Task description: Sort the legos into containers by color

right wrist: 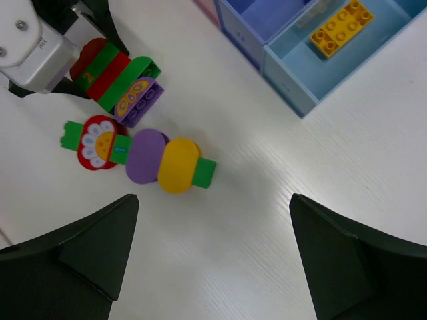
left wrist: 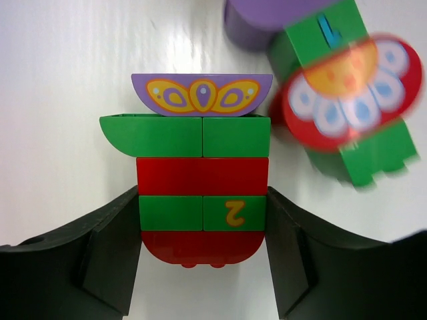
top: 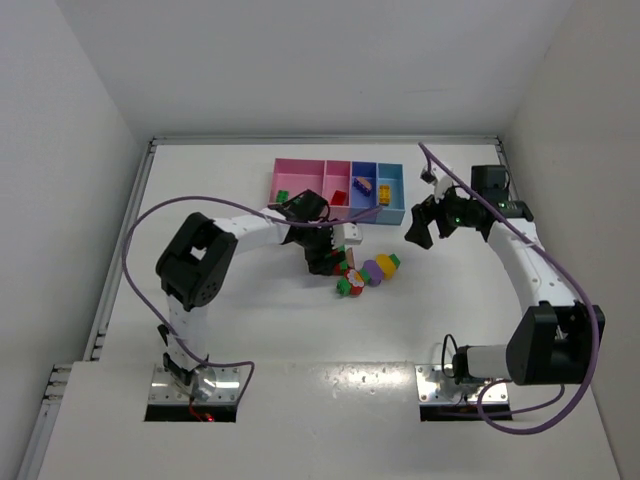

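Note:
I have my left gripper's fingers shut against opposite sides of the striped lego stack (top: 343,266) (left wrist: 202,180). The whole stack would come up, with its purple cap, if I lifted my left gripper now.
A striped lego stack (left wrist: 202,180) of red and green bricks with a purple cap lies on the white table. My left gripper (left wrist: 202,207) is closed against both its sides, the fingers (left wrist: 113,253) touching the green brick marked 2. In the top view the left gripper (top: 325,255) covers most of this stack (top: 343,266). A second stack (right wrist: 140,155) with a flower disc, purple, yellow and green parts lies just beside it (top: 368,273). My right gripper (right wrist: 212,200) hangs open over bare table, right of the legos (top: 425,225). The containers (top: 300,172) stand behind.
The wide pink bin holds a green brick (top: 283,196), the narrow pink bin a red one (top: 340,196). A small piece (top: 362,185) sits in the purple-blue bin (top: 364,170), and a yellow brick (right wrist: 340,27) in the light blue bin (right wrist: 293,87). Walls enclose the table.

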